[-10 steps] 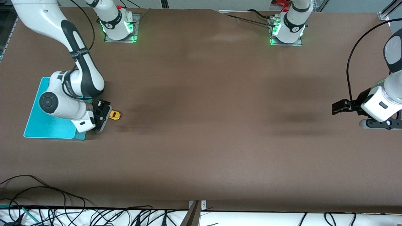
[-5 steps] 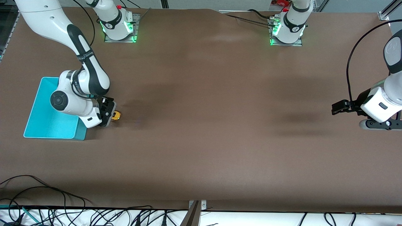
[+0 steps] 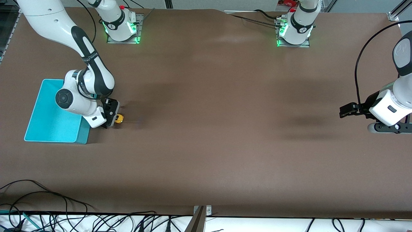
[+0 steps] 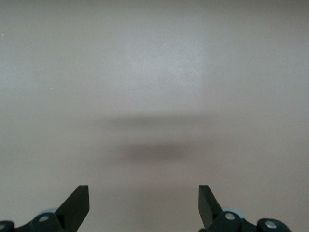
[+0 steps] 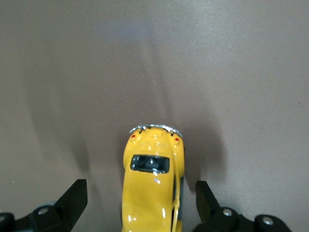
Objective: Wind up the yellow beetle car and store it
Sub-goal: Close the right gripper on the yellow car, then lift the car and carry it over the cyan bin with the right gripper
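My right gripper grabs the yellow beetle car by its long sides below the roof (image 5: 176,203) next, to store the car in the teal bin.
The yellow beetle car (image 3: 119,119) stands on the brown table next to the teal bin (image 3: 48,125), on the side toward the left arm's end. My right gripper (image 3: 111,120) is low over the car and open. In the right wrist view the yellow beetle car (image 5: 152,188) lies lengthwise between the two black fingers (image 5: 77,193), with a gap of table showing on each side. My right gripper (image 5: 140,189) touches nothing. My left gripper (image 3: 346,110) waits at the left arm's end of the table, open and empty (image 4: 144,192) over bare table.
The open-topped teal bin sits at the right arm's end of the table, partly under the right arm's wrist. The two robot bases (image 3: 121,30) (image 3: 294,32) stand along the table's edge farthest from the front camera. Loose cables (image 3: 48,206) lie at the edge nearest it.
My right arm has swung off the bin and come down lower over the car, covering more of it. The car has stayed in place. My left arm has not moved.
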